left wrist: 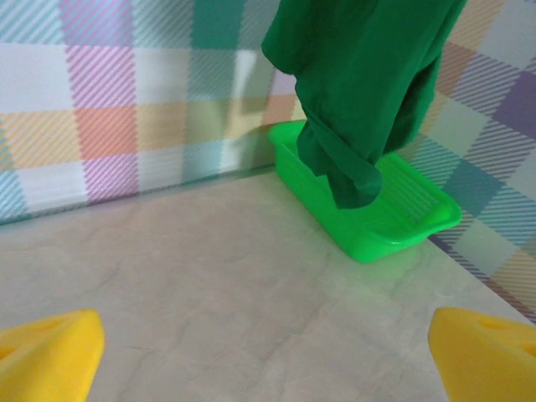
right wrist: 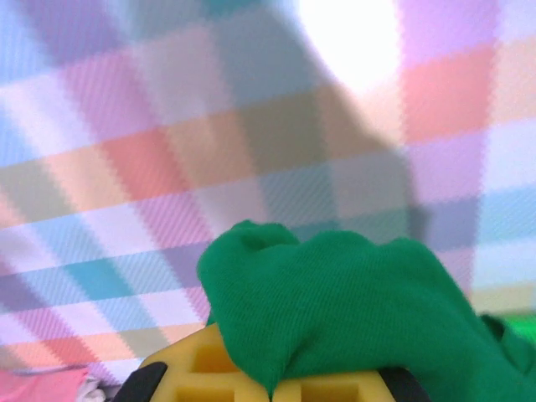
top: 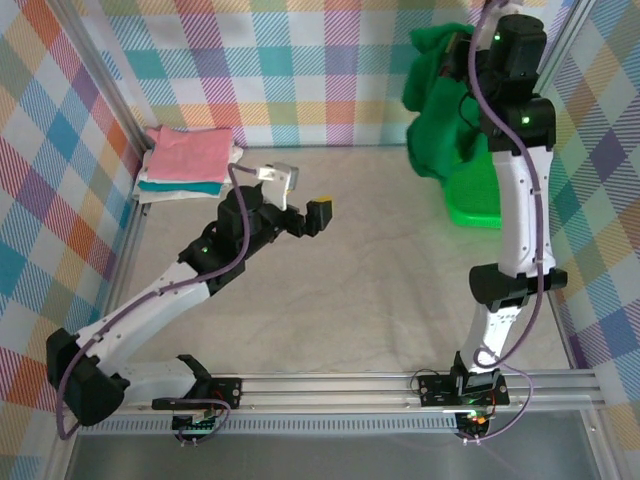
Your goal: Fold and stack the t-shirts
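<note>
The dark green t-shirt (top: 435, 100) will be grabbed next by a loose outer edge (top: 424, 160) with my left gripper. Then both grippers can spread the t-shirt for folding.
A dark green t-shirt (top: 435, 100) hangs bunched from my right gripper (top: 468, 48), raised high at the back right. That gripper (right wrist: 285, 394) is shut on a fold of the shirt (right wrist: 335, 301), its yellow fingers pressed together under the cloth. In the left wrist view the shirt (left wrist: 360, 92) dangles with its lower end just above the basket. A stack of folded t-shirts lies at the back left, pink (top: 190, 152) on top with white and teal (top: 180, 187) beneath. My left gripper (top: 303, 195) hovers mid-table, open and empty (left wrist: 266, 368), facing the hanging shirt.
A bright green plastic basket (top: 475, 200) (left wrist: 394, 218) sits against the right wall under the shirt. Checked cloth walls close in the back and both sides. The pale tabletop (top: 380, 280) stretches between the arms.
</note>
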Motion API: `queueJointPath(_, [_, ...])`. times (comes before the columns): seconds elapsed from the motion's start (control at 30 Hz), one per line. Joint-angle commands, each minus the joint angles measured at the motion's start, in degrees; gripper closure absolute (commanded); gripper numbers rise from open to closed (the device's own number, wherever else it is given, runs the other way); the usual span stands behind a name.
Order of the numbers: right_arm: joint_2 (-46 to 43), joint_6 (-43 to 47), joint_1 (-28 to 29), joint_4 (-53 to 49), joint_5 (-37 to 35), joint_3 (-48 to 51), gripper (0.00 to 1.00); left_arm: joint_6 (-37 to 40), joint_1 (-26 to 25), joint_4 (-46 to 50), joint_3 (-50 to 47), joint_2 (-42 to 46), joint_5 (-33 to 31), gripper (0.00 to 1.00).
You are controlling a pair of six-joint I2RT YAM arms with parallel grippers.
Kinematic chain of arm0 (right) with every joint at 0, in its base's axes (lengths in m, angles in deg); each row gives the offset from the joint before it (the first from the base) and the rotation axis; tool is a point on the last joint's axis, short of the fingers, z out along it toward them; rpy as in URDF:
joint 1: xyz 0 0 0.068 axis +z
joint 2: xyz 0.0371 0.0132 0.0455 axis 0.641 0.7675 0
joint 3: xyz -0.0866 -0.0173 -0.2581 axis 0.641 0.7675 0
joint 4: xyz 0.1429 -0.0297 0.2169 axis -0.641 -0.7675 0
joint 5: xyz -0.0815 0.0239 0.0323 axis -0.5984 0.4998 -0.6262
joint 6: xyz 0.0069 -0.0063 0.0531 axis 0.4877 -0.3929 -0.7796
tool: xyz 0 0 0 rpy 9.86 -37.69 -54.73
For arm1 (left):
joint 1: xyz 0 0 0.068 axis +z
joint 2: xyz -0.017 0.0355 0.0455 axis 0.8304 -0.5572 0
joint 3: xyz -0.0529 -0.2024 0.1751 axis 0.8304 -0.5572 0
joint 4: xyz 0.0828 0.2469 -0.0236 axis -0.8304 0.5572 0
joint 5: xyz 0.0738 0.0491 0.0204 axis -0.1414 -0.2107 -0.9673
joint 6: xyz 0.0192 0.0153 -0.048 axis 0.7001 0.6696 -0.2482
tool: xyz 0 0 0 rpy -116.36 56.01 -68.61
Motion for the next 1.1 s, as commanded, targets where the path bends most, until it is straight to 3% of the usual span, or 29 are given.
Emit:
queueJointPath(0.0, [-2.5, 8.5, 6.6, -3.0, -3.6, -1.7, 1.0, 1.2, 1.4, -0.1, -2.9, 3.6, -5.7, 0.01])
queueJointPath(0.13, [-7.5, 9.1, 15.1, -1.3, -4.0, 6.8, 1.0, -0.6, 3.3, -2.4, -7.5, 8.0, -8.4, 0.01])
queueJointPath(0.3, [-14.9, -1.8, 15.6, 7.6, -2.2, 31.0, 1.0, -2.5, 5.8, -2.5, -12.0, 10.6, -10.5, 0.01])
queueJointPath(0.33, [-15.5, -3.2, 15.6, 9.9, -3.4, 36.2, 0.94, -2.6, 6.4, -2.7, -13.0, 10.6, -10.1, 0.0])
queueJointPath(0.37, [-15.3, -4.5, 15.2, 11.8, -4.4, 40.1, 0.77, -3.1, 7.3, -2.6, -13.6, 10.1, -9.5, 0.0])
queueJointPath(0.4, [-14.3, -5.8, 14.6, 12.4, -4.5, 42.4, 0.69, -3.9, 8.2, -2.2, -13.8, 9.4, -8.6, 0.0])
queueJointPath(0.47, [-10.0, -7.8, 12.8, 11.4, -1.7, 43.4, 0.51, -4.8, 9.8, -2.2, -14.5, 7.2, -6.2, 0.01])
queueJointPath(0.53, [-4.9, -8.1, 11.4, 7.8, 0.5, 41.0, 0.4, -5.1, 10.6, -1.8, -14.6, 4.4, -4.8, 0.01])
queueJointPath(0.63, [-2.8, -8.3, 10.2, 5.6, 2.3, 42.8, 0.37, -5.0, 10.7, -0.6, -13.7, -0.3, -0.5, 0.01])
queueJointPath(0.77, [-11.5, -10.2, 9.6, 14.1, 2.3, 59.9, 0.37, -5.7, 10.1, -0.8, -13.5, -6.5, 5.9, 0.04])
queueJointPath(0.9, [-15.8, -14.3, 5.7, 13.1, 7.5, 70.5, 0.37, -9.2, 9.1, -1.1, -15.0, -11.5, 7.2, 0.05])
queueJointPath(1.07, [-18.1, -15.0, 3.6, 13.4, 10.0, 80.5, 0.36, -12.2, 7.8, -1.7, -18.5, -15.6, 2.4, 0.06])
